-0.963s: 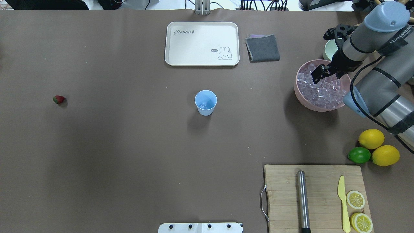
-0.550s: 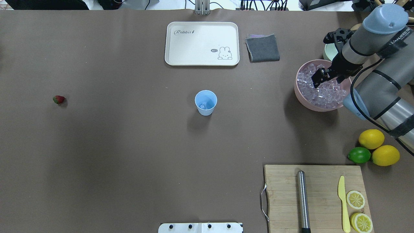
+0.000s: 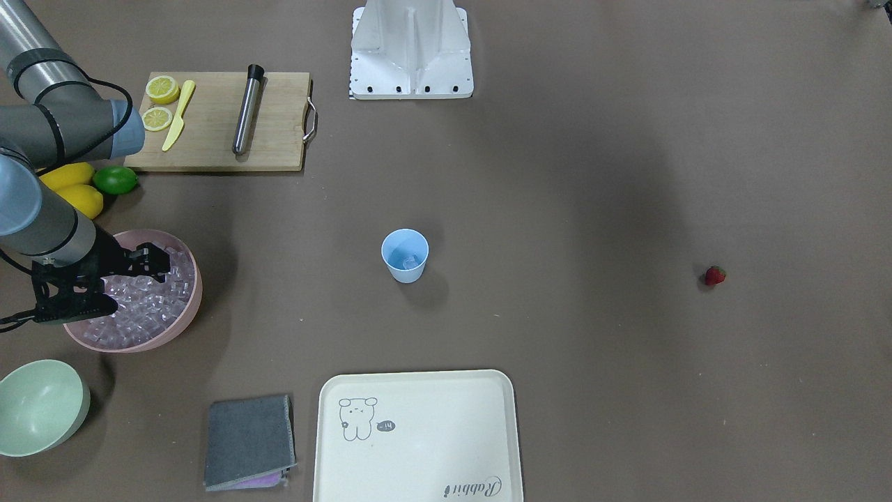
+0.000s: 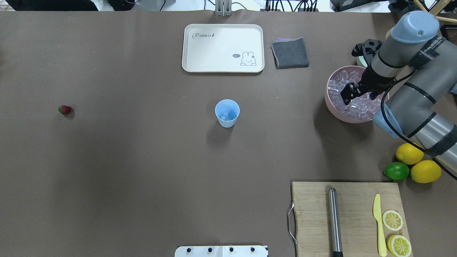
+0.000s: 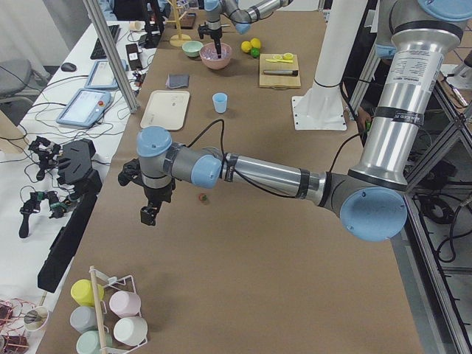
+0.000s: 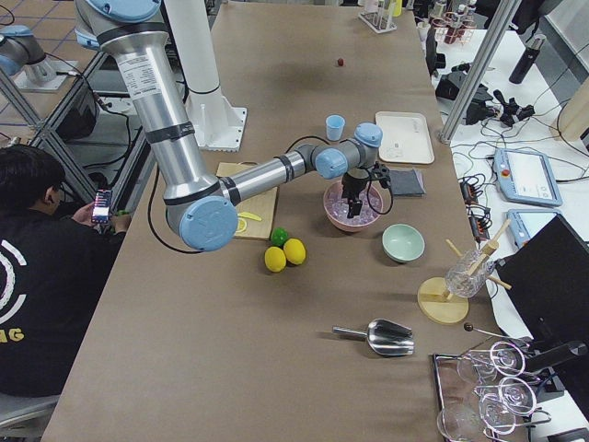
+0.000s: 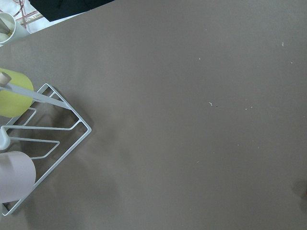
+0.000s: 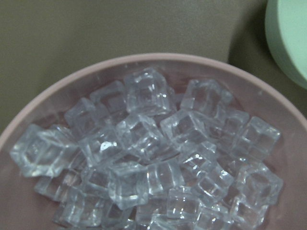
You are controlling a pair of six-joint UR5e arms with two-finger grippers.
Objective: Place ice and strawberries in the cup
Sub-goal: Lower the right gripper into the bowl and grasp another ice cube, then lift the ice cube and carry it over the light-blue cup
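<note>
I should close my right gripper now. Both of its fingers reach inside the pink bowl's rim [image 3: 198, 286], on either side of the ice [image 3: 138, 289], so they would hold an ice cube.
The light-blue cup [image 4: 227, 112] stands upright mid-table with one ice cube in it; it also shows in the front view [image 3: 405, 255]. The strawberry [image 4: 65, 109] lies alone far to the left, also visible in the front view [image 3: 714, 276]. Many ice cubes [image 8: 144, 143] fill the pink bowl [image 4: 330, 103]. My right gripper [image 4: 358, 96] hangs open just over the ice in that bowl, holding nothing. My left gripper [image 5: 147, 214] shows only in the left side view, near the strawberry [image 5: 203, 197]; it is open.
A pale green bowl [image 3: 35, 404] sits beside the pink bowl. A white tray [image 4: 223, 48] and grey cloth [image 4: 290, 53] lie at the far side. Lemons, a lime [image 4: 396, 171] and a cutting board [image 4: 346, 217] with knife and steel tube are near right. A cup rack [image 7: 33, 143] is under the left wrist.
My right gripper has moved down and toward the near side over the pink bowl, closer to the ice. The cup and strawberry have not moved.
</note>
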